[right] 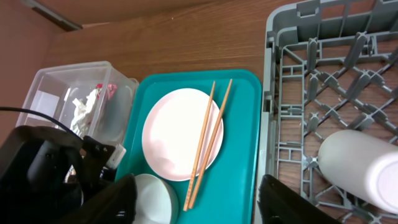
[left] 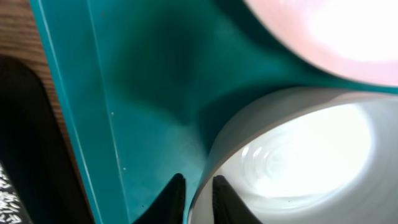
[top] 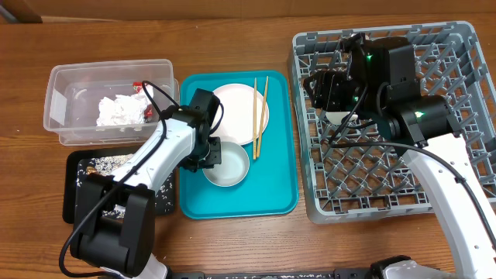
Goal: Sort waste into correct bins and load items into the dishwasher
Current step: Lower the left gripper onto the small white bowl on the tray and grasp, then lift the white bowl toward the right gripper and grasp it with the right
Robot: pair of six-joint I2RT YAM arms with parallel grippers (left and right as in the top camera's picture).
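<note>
I will load the grey bowl into the dish rack, so next my right gripper will grab the bowl by its free rim opposite my left gripper.
My left gripper is low over the teal tray, shut on the left rim of the grey bowl, one finger inside and one outside. Just behind the bowl lies the pale pink plate with two wooden chopsticks across its right side. My right gripper hangs open and empty above the left part of the grey dish rack. A whitish rounded cup lies in the rack.
The clear tub at the back left holds a crumpled white napkin and a red wrapper. In front of it is the black tray with whitish crumbs. The tray's raised edge runs just left of my left fingers.
</note>
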